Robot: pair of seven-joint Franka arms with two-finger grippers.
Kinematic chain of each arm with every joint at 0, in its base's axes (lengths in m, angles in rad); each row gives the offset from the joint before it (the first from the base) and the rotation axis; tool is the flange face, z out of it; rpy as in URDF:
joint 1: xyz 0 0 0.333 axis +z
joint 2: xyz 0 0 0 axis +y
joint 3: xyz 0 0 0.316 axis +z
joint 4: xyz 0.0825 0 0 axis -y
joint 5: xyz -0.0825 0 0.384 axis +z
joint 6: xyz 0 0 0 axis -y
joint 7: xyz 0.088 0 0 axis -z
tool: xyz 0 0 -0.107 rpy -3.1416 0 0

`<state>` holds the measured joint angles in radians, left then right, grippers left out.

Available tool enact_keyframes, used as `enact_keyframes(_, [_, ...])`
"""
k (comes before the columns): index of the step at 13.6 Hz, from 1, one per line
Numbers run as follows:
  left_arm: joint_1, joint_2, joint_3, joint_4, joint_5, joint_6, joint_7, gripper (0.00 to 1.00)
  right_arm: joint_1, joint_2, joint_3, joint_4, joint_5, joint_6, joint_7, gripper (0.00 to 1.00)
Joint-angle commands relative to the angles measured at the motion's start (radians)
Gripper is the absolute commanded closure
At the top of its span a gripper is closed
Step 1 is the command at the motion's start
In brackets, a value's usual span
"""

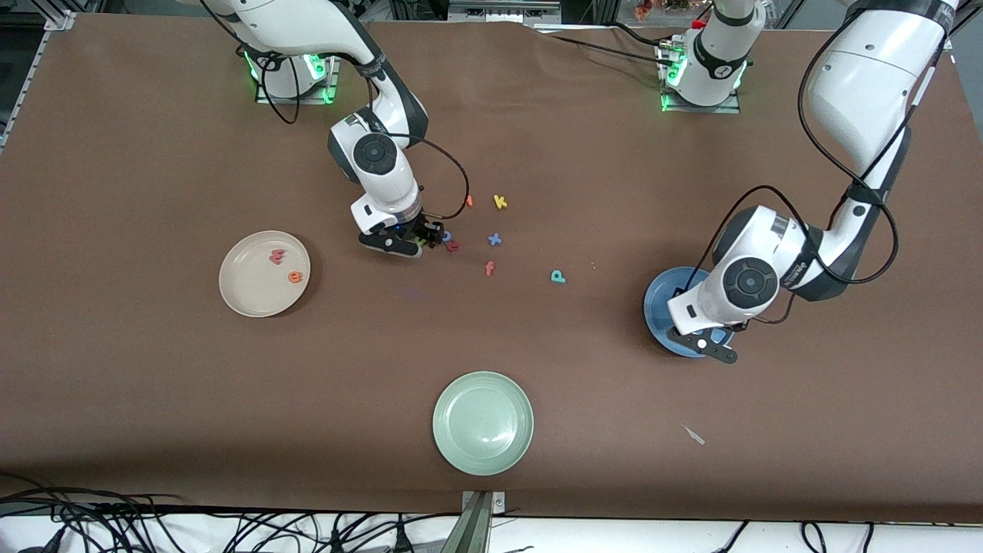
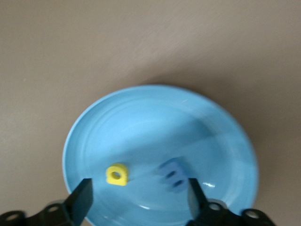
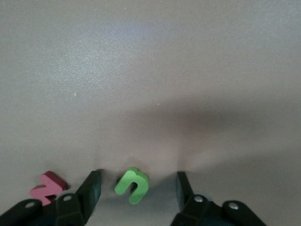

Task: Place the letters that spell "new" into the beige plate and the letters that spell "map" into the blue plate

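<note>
My right gripper should close on the green n [image 1: 423,243] [image 3: 134,182] now. Its fingers reach down to the table beside the n, so they would hold the n.
My right gripper [image 3: 137,189] is down at the table in the loose-letter cluster, open, with the green n [image 3: 133,184] lying between its fingers [image 3: 91,190] and untouched. The beige plate [image 1: 244,296] holds the pinkish-red w [image 1: 277,256] and the orange e [image 1: 295,276]. My left gripper [image 2: 139,200] hangs open over the blue plate [image 2: 141,117]. In that plate lie the yellow a [image 2: 117,174] and the blue m [image 2: 172,175], the m blurred. The teal p [image 1: 558,276] lies on the table between the cluster and the blue plate [image 1: 659,303].
Other loose letters lie by the right gripper [image 1: 418,240]: a red letter [image 3: 47,187], blue x [image 1: 494,240], orange-red f [image 1: 489,268], yellow k [image 1: 500,201], small orange v [image 1: 469,201]. A pale green plate [image 1: 482,422] sits near the table's front edge.
</note>
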<state>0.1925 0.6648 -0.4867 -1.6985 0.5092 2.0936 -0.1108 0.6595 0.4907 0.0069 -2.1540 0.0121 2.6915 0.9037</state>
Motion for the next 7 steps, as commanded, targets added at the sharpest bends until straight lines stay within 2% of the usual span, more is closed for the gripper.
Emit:
enact_keyframes(1, [-0.002, -0.037, -0.070, 0.005, -0.015, -0.035, -0.131, 0.00, 0.012, 0.019, -0.007, 0.022, -0.021, 0.005, 0.030, 0.32])
enact_keyframes(4, [-0.092, -0.004, -0.087, 0.040, -0.063, -0.032, -0.437, 0.00, 0.012, 0.020, -0.007, 0.022, -0.023, 0.010, 0.037, 0.47])
enact_keyframes(7, [-0.181, 0.053, -0.084, 0.105, -0.072, -0.026, -0.643, 0.00, 0.025, 0.028, -0.008, 0.023, -0.021, 0.013, 0.038, 0.58])
